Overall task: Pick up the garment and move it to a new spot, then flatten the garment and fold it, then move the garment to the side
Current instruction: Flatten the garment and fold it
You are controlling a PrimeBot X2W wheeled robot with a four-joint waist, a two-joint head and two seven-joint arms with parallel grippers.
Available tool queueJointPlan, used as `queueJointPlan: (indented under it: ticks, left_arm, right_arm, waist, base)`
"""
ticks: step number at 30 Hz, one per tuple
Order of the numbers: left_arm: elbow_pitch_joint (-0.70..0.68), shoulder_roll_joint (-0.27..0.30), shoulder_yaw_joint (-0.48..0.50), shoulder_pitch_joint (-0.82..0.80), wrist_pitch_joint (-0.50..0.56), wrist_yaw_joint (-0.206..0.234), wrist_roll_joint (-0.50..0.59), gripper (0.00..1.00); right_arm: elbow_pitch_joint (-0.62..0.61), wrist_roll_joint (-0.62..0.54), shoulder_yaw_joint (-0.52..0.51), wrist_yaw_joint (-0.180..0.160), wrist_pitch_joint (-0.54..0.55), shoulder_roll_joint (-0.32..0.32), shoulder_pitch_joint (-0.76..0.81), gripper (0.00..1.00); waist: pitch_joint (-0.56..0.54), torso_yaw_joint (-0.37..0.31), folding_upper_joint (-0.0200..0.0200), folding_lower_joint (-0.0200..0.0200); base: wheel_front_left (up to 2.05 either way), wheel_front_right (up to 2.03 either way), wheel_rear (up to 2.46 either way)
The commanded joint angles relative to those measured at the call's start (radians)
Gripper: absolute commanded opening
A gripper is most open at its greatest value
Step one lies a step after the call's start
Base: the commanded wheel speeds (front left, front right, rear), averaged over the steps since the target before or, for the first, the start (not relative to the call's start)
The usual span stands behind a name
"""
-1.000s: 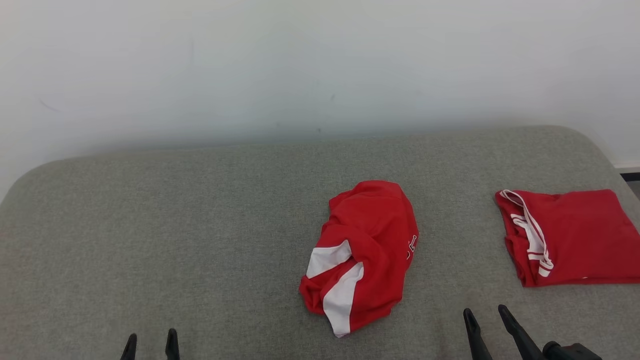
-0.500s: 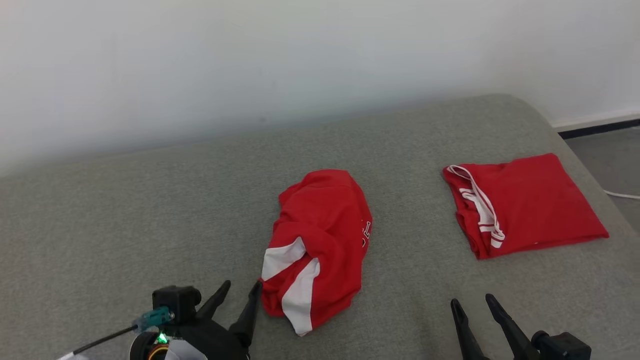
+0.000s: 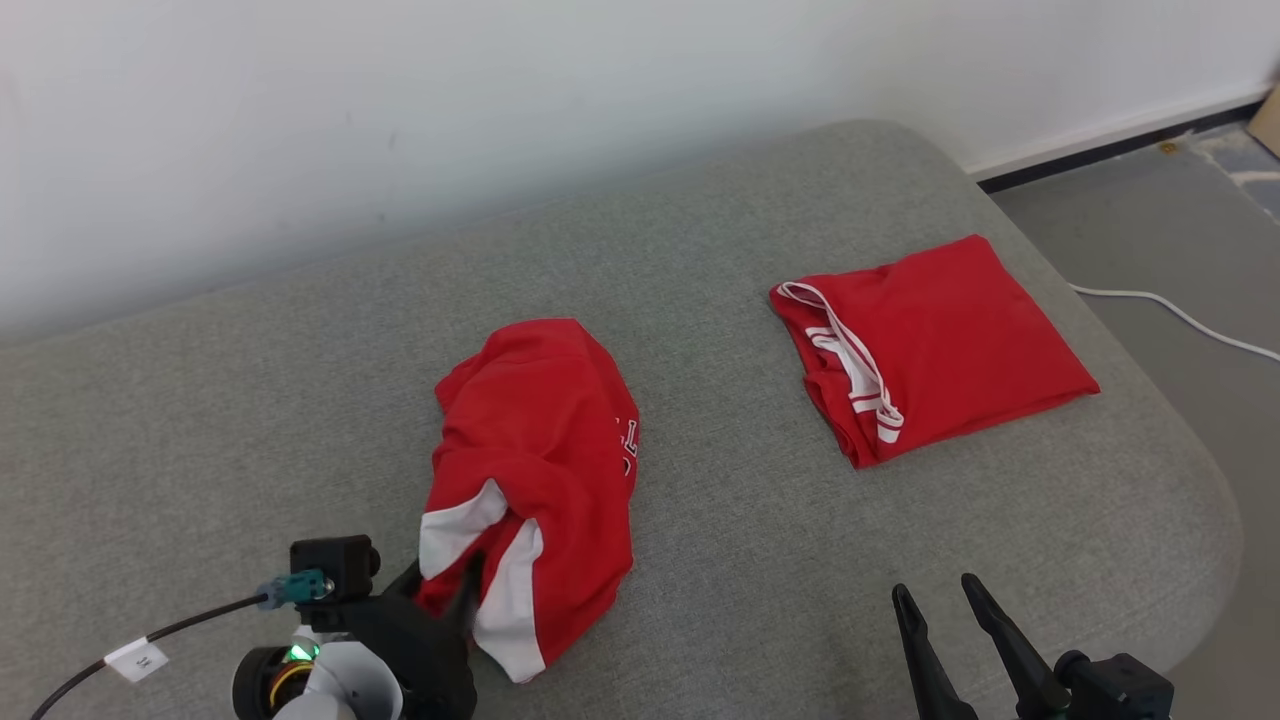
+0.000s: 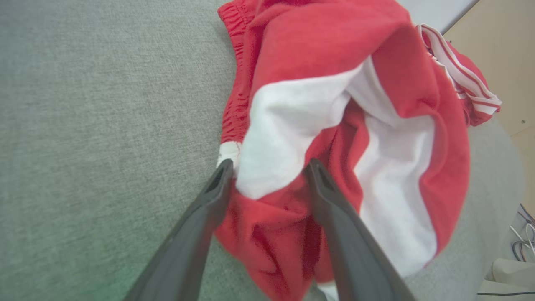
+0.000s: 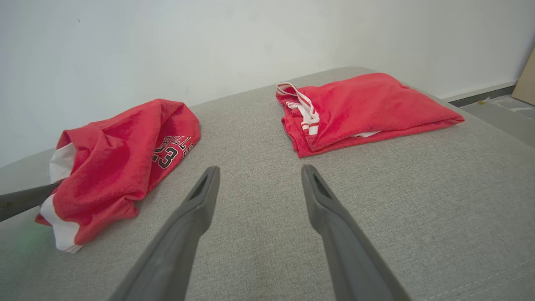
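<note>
The left gripper will next pinch the garment [image 3: 540,440] by its white-banded edge [image 3: 444,560] to pick it up, since a white fold stands up there while the rest lies slack.
The garment [image 3: 540,440] is a crumpled pair of red shorts with white panels, lying in a heap on the grey cushion [image 3: 250,400]. My left gripper [image 3: 445,585] is at its near left edge, open, and the two fingers straddle a fold of white and red cloth. In the left wrist view that fold of the garment [image 4: 301,113] sits between the spread fingers of the left gripper [image 4: 269,165]. My right gripper [image 3: 935,590] hovers open over bare cushion at the lower right, apart from the cloth. In the right wrist view the right gripper [image 5: 259,169] holds nothing and the garment [image 5: 121,167] lies to its left.
A second red garment [image 3: 930,340], folded flat, lies at the cushion's far right near its rounded edge. Beyond that edge is grey floor with a white cable [image 3: 1170,310]. A white wall runs behind the cushion.
The head camera has turned, shifting the whole scene left. My left gripper has come up into view and reached the garment's near edge, its fingers now around a fold. The right gripper stays open.
</note>
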Motion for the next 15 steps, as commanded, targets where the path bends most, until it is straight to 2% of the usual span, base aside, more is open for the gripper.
queueJointPlan:
  ticks: [1,2,8,15]
  left_arm:
    - [0.009,0.006,0.006,-0.013,-0.010,0.013,0.006,0.04]
    - [0.014,0.004,0.008,-0.016,-0.018,0.020,0.008,0.00]
    - [-0.030,-0.011,0.016,-0.063,-0.159,0.071,0.061,0.00]
    - [-0.167,-0.013,-0.025,-0.167,-0.299,0.107,0.182,0.00]
  right_arm:
    - [0.002,0.005,0.001,-0.003,-0.005,0.004,-0.009,1.00]
    - [0.003,0.005,0.001,-0.003,-0.004,0.004,-0.010,1.00]
    - [0.007,0.004,0.001,-0.003,0.001,-0.008,-0.007,1.00]
    - [0.005,0.006,0.012,-0.003,0.004,-0.012,0.001,1.00]
  waist:
    - [0.010,-0.014,-0.0001,-0.0001]
    - [0.008,-0.014,-0.0001,-0.0001]
    - [-0.021,0.008,-0.0001,-0.0001]
    - [-0.048,0.039,-0.0001,-0.0001]
  base:
    - [0.00,0.00,0.00]
    - [0.00,0.00,0.00]
    - [0.00,0.00,0.00]
    - [0.00,0.00,0.00]
